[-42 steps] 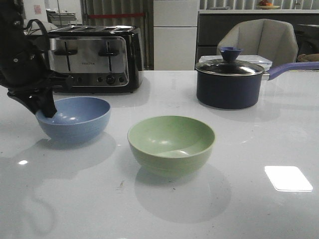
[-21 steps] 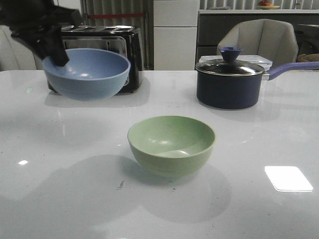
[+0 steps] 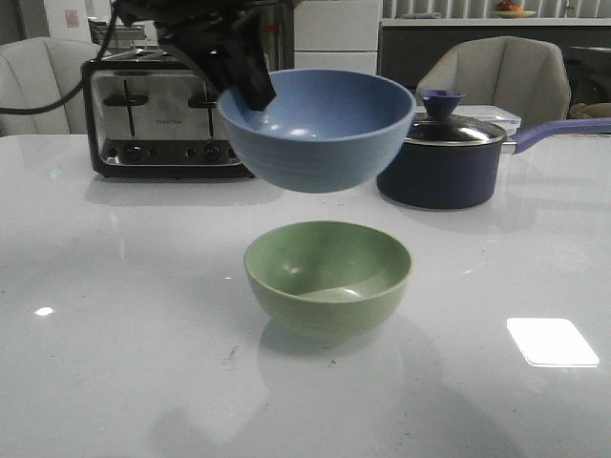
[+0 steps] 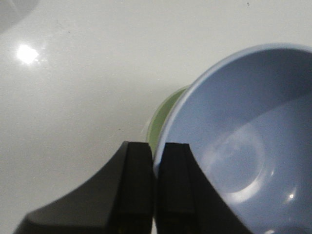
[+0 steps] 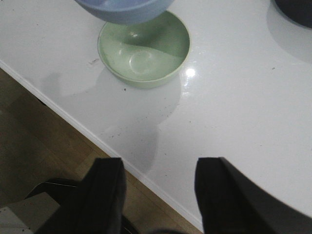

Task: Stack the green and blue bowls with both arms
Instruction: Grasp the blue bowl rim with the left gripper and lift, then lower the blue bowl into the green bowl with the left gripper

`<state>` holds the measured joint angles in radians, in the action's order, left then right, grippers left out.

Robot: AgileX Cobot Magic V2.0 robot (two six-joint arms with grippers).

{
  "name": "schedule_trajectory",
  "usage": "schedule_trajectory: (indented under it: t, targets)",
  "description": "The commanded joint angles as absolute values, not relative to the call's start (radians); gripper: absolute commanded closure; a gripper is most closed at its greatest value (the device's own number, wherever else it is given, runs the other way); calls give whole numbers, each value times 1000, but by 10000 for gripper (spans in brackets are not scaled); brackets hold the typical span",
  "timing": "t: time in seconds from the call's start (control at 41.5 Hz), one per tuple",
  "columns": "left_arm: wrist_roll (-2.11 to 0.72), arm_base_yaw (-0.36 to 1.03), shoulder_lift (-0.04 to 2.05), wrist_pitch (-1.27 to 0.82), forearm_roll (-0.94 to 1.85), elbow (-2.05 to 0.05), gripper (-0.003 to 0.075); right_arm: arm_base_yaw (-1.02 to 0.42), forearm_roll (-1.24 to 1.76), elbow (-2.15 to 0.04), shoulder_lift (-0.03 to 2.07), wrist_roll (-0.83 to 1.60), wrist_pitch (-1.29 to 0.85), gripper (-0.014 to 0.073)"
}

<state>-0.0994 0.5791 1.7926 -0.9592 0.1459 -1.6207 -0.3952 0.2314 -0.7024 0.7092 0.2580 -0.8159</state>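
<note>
The blue bowl hangs above the green bowl and would fall if my left gripper opened now, so it is too early to let go. I should lower my left gripper about 10 cm first, then release the blue bowl.
The blue bowl hangs in the air straight above the green bowl, which stands on the white table. My left gripper is shut on the blue bowl's rim at its left side; in the left wrist view the gripper pinches the rim of the blue bowl, with a sliver of the green bowl showing beneath. My right gripper is open and empty over the table's near edge, apart from the green bowl and the blue bowl; it does not show in the front view.
A dark navy saucepan with lid and purple handle stands behind the bowls at the right. A chrome toaster sits at the back left. The table edge drops to a wooden floor near my right gripper.
My left gripper has lifted the blue bowl off the table at the left and carried it up and rightward until it hangs over the green bowl. The green bowl has not moved.
</note>
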Motion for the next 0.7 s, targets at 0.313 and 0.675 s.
schedule_trajectory:
  t: [0.313,0.675]
  targets:
    - [-100,601,1909,-897,175,-1656,627,-396,237,-728,704,263,-760,148]
    - [-100,601,1963,-884,201,-1656,442,-396,237,-728,704,263,-760,148]
